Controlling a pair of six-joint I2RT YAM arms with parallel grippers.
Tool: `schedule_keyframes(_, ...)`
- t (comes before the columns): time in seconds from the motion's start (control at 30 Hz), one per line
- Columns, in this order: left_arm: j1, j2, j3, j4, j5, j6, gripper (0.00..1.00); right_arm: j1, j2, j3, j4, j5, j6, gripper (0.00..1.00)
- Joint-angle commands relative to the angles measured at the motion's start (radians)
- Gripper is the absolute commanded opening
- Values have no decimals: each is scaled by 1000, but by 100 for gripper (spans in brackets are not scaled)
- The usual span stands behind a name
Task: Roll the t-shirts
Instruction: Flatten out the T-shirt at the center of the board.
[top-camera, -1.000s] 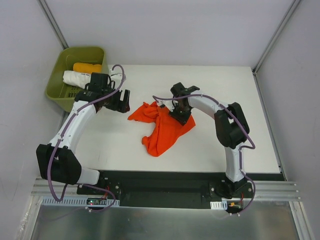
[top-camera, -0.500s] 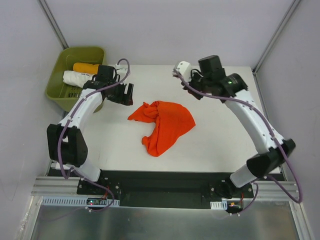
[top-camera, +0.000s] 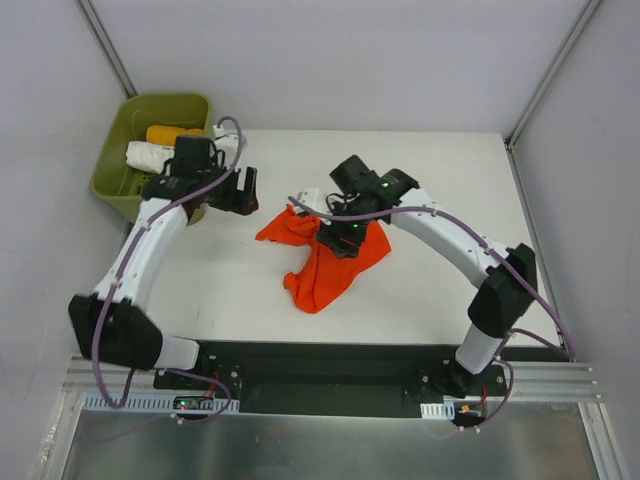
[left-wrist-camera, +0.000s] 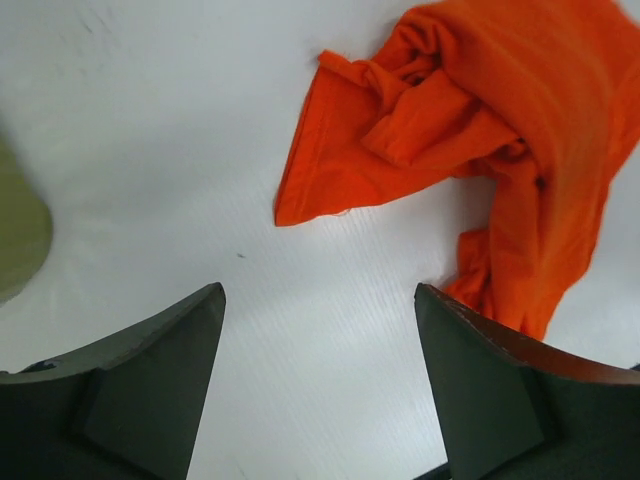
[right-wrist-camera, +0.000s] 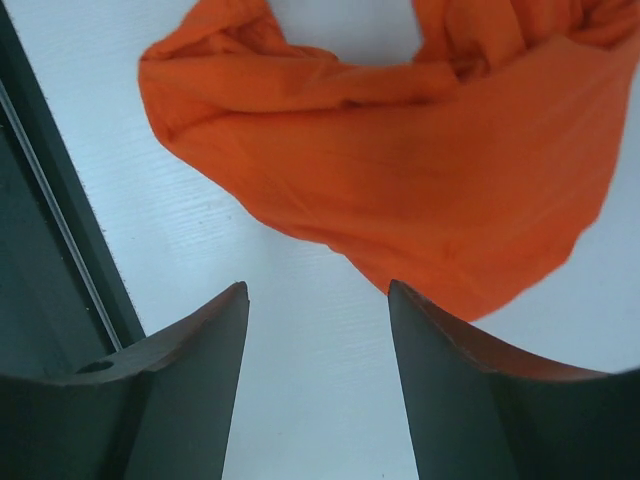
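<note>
My right gripper will take hold of the red-orange t-shirt next, by its bunched left edge. The rest of the t-shirt stays free to spread for rolling.
One red-orange t-shirt lies crumpled in a heap at the middle of the white table. My right gripper hovers over the heap's upper middle. In the right wrist view it is open, bare table shows between its fingers, and the t-shirt lies just beyond the tips. My left gripper is off the heap's left side, apart from the cloth. In the left wrist view it stands open and empty, with the t-shirt ahead to the right.
A green basket sits at the table's back left corner, holding a rolled white cloth and a rolled yellow one. Its green edge shows left of my left gripper. A dark rail borders the table.
My right arm, which had swung up toward the back right, has come back down over the t-shirt with its jaws open. The left arm shifted only slightly. The heap looks unchanged.
</note>
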Motion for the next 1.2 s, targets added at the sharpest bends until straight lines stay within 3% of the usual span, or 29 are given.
schedule_keyframes(0.0,33,-296,-66,-39,20,-51,79,116,139,163,1,-62,-24,62)
schedule_keyframes(0.23,264,-485,-125,-65,20,-169,81,227,441,363,44,-53,148,66)
schedule_keyframes(0.53,359,-610,-194,-73,100,-207,81,262,609,360,90,86,237,68)
schedule_keyframes(0.63,395,-622,-216,-73,143,-227,80,261,615,340,98,105,228,58)
schedule_keyframes(0.7,410,-625,-222,-71,158,-232,79,261,601,344,93,100,220,37)
schedule_keyframes(0.77,418,-621,-222,-73,169,-232,79,256,549,373,76,97,208,21)
schedule_keyframes(0.87,422,-593,-208,-60,181,-204,78,251,447,422,41,59,185,13)
schedule_keyframes(1.03,418,-510,-168,-36,220,-164,76,232,89,453,-53,10,115,11)
schedule_keyframes(1.17,341,-408,-107,-24,229,-112,76,193,-171,334,-53,118,29,10)
